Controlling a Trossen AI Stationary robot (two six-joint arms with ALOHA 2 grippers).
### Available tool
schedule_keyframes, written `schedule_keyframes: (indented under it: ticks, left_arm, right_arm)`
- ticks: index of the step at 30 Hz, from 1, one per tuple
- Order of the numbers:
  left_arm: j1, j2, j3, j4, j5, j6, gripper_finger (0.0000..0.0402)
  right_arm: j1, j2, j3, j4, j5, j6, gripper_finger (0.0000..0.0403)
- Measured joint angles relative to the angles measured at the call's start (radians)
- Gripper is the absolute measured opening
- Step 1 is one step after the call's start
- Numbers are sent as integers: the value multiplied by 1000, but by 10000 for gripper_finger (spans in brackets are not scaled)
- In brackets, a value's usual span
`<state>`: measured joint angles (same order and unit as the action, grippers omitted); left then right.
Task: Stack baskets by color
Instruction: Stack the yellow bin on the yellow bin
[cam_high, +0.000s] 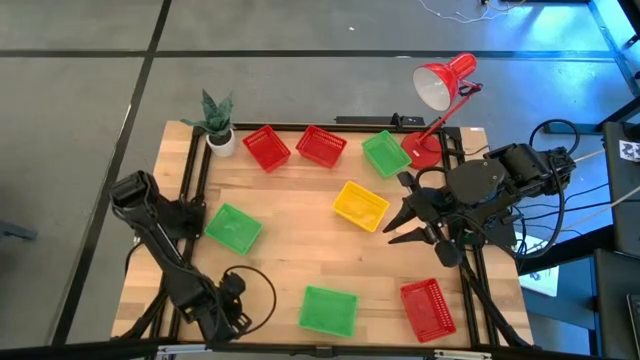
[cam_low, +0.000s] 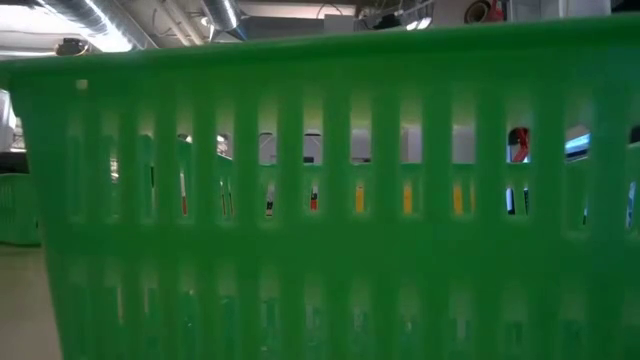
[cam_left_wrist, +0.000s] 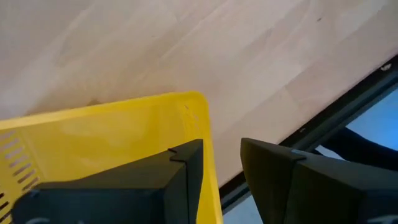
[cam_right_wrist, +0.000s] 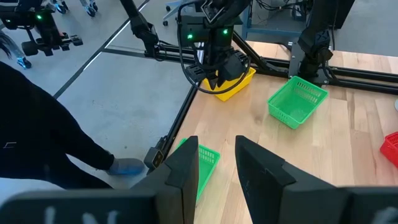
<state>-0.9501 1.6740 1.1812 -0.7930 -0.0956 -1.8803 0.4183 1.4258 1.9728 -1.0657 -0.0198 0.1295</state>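
Observation:
I will next use my left gripper to grab this yellow basket by its side's rim (cam_left_wrist: 212, 165) beside a corner. Then I will stack it with the yellow basket in the middle of the table.
My left gripper (cam_left_wrist: 222, 146) points down at the table's near left corner (cam_right_wrist: 217, 74), open. One finger stands inside a yellow basket (cam_left_wrist: 124, 137) and one outside its wall near a corner. That basket (cam_right_wrist: 239, 84) sits at the table's corner; in the high view the left arm (cam_high: 200, 295) hides it. A second yellow basket (cam_high: 360, 205) lies mid-table. Three red baskets (cam_high: 265, 148) (cam_high: 321, 145) (cam_high: 428, 308) and three green baskets (cam_high: 385, 153) (cam_high: 233, 227) (cam_high: 328, 310) lie singly. My right gripper (cam_high: 392, 228) hangs open and raised at the right side (cam_right_wrist: 216, 146).
A small potted plant (cam_high: 218, 128) stands at the far left corner, and a red desk lamp (cam_high: 440, 85) at the far right. The near green basket (cam_low: 320, 200) fills the low view. Black frame rails (cam_left_wrist: 348, 106) run along the table's edges.

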Motion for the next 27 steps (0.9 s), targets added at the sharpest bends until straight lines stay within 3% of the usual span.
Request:
schedule_keyframes:
  ticks: [21, 24, 27]
  left_arm:
    - [5, 120, 0, 43, 39, 45, 96]
    - [19, 122, 0, 44, 108, 53, 71]
    - [43, 120, 0, 51, 118, 107, 18]
  right_arm:
    - [-1, 0, 0, -1, 0, -3, 105]
    - [-1, 0, 0, -1, 0, -3, 105]
    - [-1, 0, 0, -2, 0, 1, 105]
